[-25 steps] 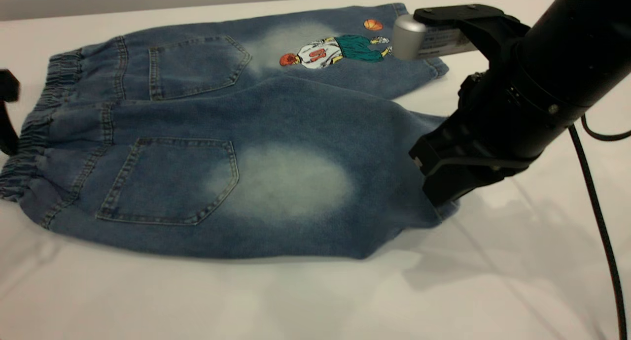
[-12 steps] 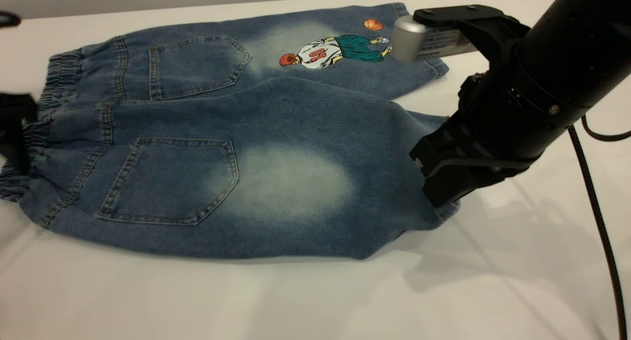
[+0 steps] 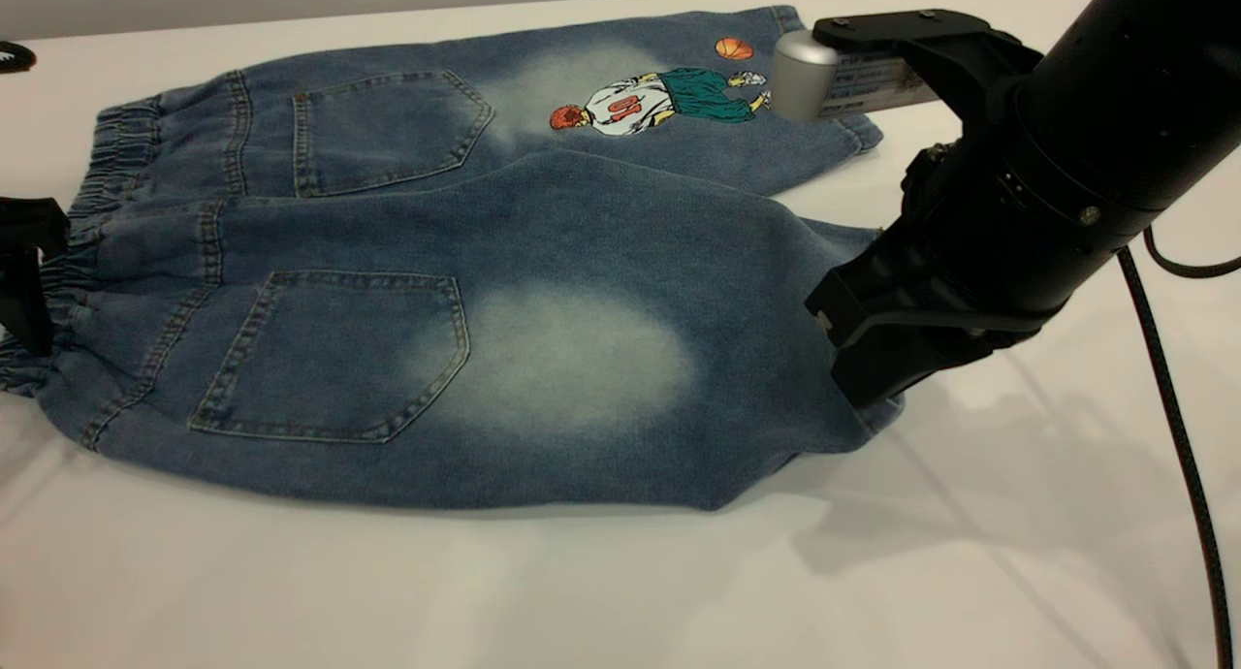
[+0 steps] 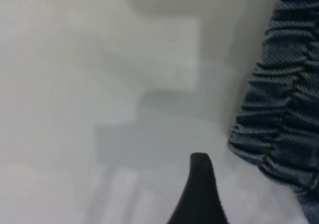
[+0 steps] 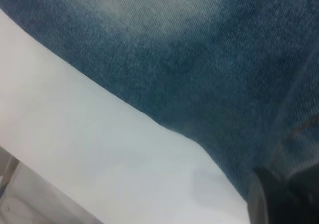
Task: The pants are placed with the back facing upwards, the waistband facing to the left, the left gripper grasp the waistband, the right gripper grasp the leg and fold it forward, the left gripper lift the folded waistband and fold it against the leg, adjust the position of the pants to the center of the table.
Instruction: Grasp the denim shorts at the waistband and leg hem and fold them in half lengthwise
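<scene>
I will next use my left gripper to grab the pants (image 3: 485,252) by the corner of their gathered waistband, so that I can fold the leg (image 3: 582,359) forward evenly.
The pants (image 3: 485,252) lie flat on the table (image 3: 582,591), back pockets up, with the waistband (image 3: 92,204) at the left. My left gripper (image 3: 24,262) is at the left edge of the waistband and is open. One black finger (image 4: 200,184) stands over bare table just beside the gathered waistband (image 4: 279,119), not touching it. My right gripper (image 3: 863,393) is shut on the hem of the near leg (image 3: 582,359). The denim rises slightly toward it. In the right wrist view the leg (image 5: 199,59) fills the frame above a dark finger (image 5: 279,199).
The far leg with the basketball-player print (image 3: 659,97) lies flat behind the near leg. The right arm's silver camera barrel (image 3: 803,73) hangs over that leg's hem. A black cable (image 3: 1178,436) trails down at the right. Bare table spreads in front of the pants.
The left gripper has come in from the left edge and settled lower against the waistband. The right gripper and the pants have stayed still.
</scene>
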### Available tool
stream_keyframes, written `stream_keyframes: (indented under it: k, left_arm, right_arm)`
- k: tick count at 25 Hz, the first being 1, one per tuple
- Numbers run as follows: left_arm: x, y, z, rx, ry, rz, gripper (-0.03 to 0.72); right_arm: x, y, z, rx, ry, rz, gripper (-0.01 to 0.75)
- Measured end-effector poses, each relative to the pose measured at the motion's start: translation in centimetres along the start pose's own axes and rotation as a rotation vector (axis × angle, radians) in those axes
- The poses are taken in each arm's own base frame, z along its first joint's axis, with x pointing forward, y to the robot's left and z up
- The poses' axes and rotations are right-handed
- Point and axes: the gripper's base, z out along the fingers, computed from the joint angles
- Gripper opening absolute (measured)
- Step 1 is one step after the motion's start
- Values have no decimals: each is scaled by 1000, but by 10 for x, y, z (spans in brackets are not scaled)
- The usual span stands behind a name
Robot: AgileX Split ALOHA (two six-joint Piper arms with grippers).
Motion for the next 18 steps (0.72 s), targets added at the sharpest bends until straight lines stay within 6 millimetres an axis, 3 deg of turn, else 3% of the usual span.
stream_keyframes:
  k: [10, 18]
  left_arm:
    - [-5, -2, 1, 26, -52, -12, 529]
    - [1, -5, 26, 25, 1, -4, 529]
  right_arm:
    - [0, 0, 0, 0, 0, 0, 13]
    - [0, 0, 0, 0, 0, 0, 13]
